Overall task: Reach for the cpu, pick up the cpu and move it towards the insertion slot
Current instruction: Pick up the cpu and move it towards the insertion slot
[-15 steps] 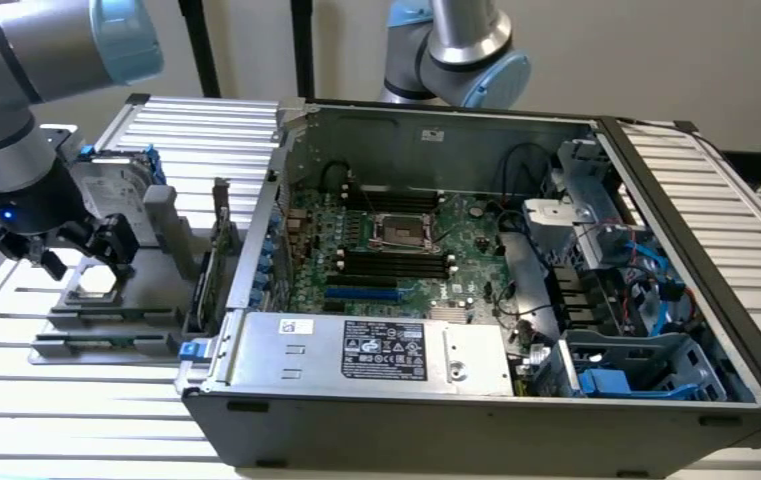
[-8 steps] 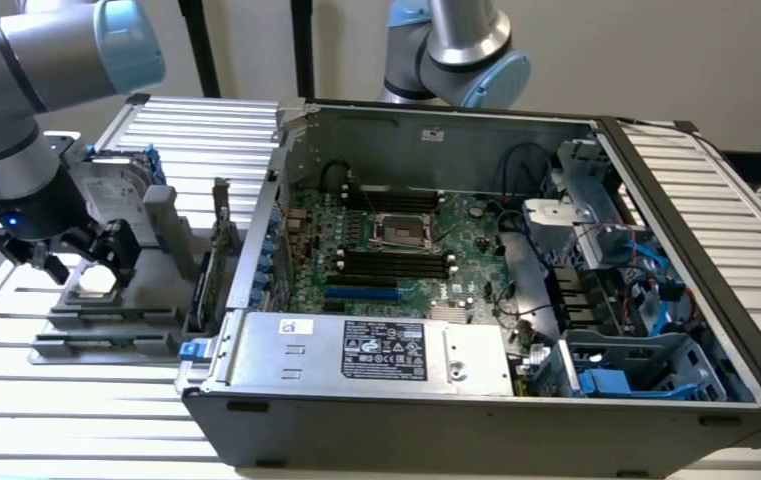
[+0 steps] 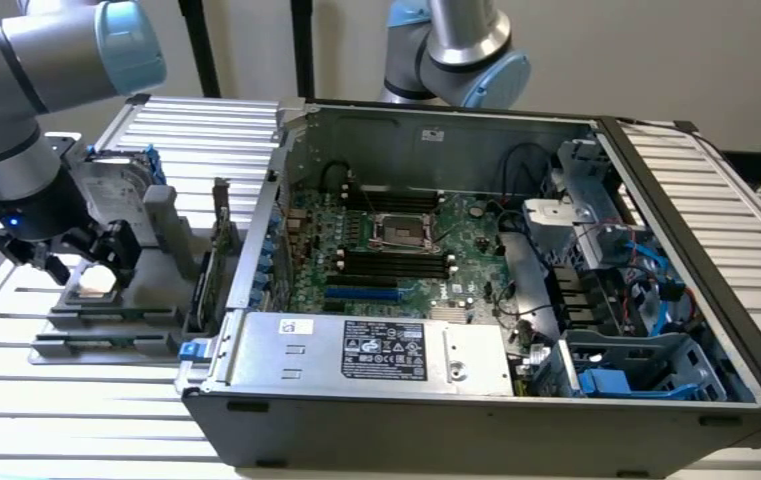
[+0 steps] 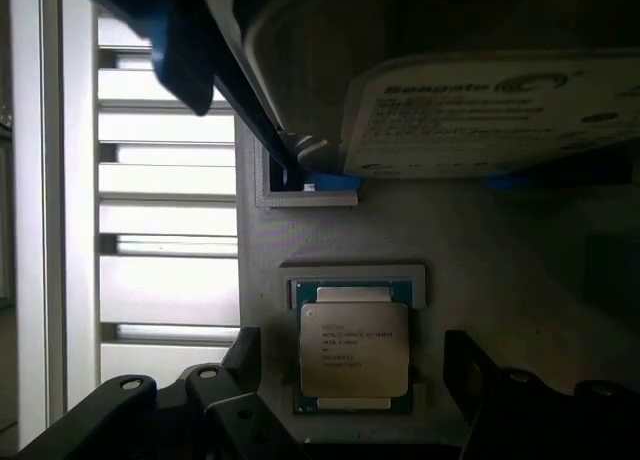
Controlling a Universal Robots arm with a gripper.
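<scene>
My black fingers reach down beside both edges of the CPU (image 4: pixel 354 348) in the grey holder, so it is now time for my gripper to close on the CPU.
The cpu (image 4: pixel 354 348) is a small square chip with a silver-grey face and printed text, lying flat in a recess of the grey holder (image 4: pixel 480 260). My gripper (image 4: pixel 355 352) is open just above it, with one black finger (image 4: pixel 243 352) on each side of the chip and a gap to both. In the exterior view the gripper (image 3: pixel 83 262) hangs low over the holder (image 3: pixel 100 305) at the exterior view's left, outside the computer case. The insertion slot (image 3: pixel 400 232), a silver-framed square socket, sits on the motherboard inside the open case.
An upright silver hard drive (image 3: pixel 116 195) with a blue frame stands right behind the cpu on the holder. The case wall (image 3: pixel 263 210) rises between the holder and the motherboard. Black memory slots (image 3: pixel 394 265) flank the socket. A second arm (image 3: pixel 458 50) stands behind the case.
</scene>
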